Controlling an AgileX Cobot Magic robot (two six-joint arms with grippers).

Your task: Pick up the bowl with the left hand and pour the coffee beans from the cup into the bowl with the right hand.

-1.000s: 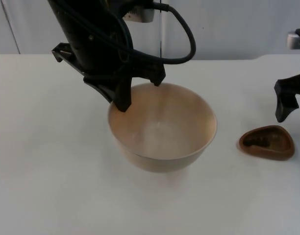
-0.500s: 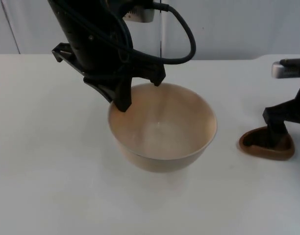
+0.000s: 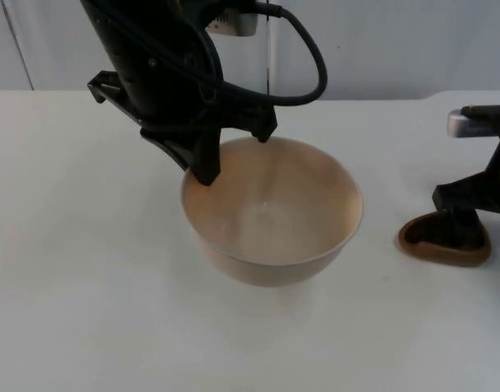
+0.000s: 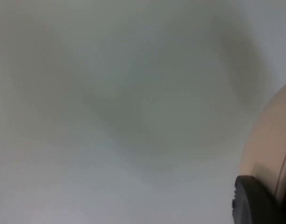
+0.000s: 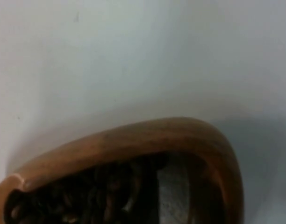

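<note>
I will grab the cup upright next with my right gripper, by the side at its wide end [image 3: 477,224], because coffee beans lie loose in the cup's narrow end.
A beige bowl [image 3: 270,214] is held up above the table's middle, and its outer wall [image 4: 269,154] shows in the left wrist view. My left gripper [image 3: 234,151] is shut on the bowl's far-left rim, and the bowl looks empty. A brown wooden cup [image 3: 444,239] with dark coffee beans [image 5: 91,196] stands on the table to the right. My right gripper [image 3: 460,222] is down at the cup and open, with one finger [image 5: 173,193] reaching inside among the beans. The cup's rim [image 5: 147,133] curves close in front of the right wrist camera.
The white table [image 3: 87,286] stretches wide to the left and in front of the bowl. A grey partition wall [image 3: 381,49] closes off the back. The left arm [image 3: 152,57] rises over the bowl's far side.
My right gripper came down and leftward from above the cup's right side onto the cup, and one finger now dips into it. The bowl and the left gripper stayed where they were.
</note>
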